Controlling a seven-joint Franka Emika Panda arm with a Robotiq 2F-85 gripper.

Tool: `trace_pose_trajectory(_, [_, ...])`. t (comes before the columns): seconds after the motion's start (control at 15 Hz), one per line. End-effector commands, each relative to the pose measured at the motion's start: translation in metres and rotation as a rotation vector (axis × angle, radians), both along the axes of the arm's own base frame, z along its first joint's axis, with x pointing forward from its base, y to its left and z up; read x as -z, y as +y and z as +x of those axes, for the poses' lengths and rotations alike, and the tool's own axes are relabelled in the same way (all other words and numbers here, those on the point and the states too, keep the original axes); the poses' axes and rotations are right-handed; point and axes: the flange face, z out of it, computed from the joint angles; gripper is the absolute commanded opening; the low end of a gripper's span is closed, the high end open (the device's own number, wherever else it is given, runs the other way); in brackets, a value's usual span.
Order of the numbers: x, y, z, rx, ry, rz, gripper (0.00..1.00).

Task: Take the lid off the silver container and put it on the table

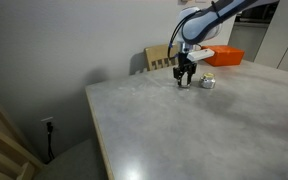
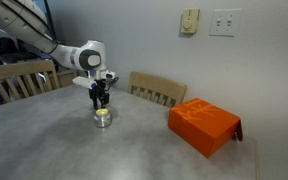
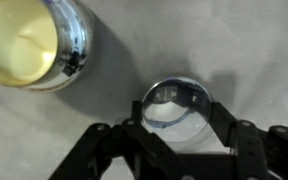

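Observation:
The lid is low over the flat, empty table beside the container and would come to rest on the tabletop, so my gripper needs to open.
The silver container (image 3: 29, 42) stands open on the table (image 1: 184, 130), showing a pale yellow inside. It also shows in both exterior views (image 1: 208, 83) (image 2: 103, 117). The lid (image 3: 179, 105), a small round shiny disc, sits between the two black fingers of my gripper (image 3: 180, 114), which touch its sides. The gripper (image 1: 185, 78) (image 2: 100, 98) is low over the marbled top, just beside the container. I cannot tell whether the lid touches the table.
An orange box (image 1: 224, 56) (image 2: 204, 125) lies on the table beyond the container. Wooden slatted chairs (image 1: 160, 58) (image 2: 156, 90) stand at the table's edge, and another (image 2: 24, 78) stands behind the arm. A wooden frame (image 1: 4, 140) stands by the wall.

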Motion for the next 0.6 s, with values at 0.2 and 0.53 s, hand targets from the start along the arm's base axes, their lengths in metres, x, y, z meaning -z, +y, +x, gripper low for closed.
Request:
trace_pose_trajectory(0.2, [-0.0012, 0.0000, 0.0038, -0.002, 0.025, -0.004, 0.44])
trace_pose_trajectory(0.53, [-0.0026, 0.0006, 0.0032, -0.015, 0.042, 0.001, 0.82])
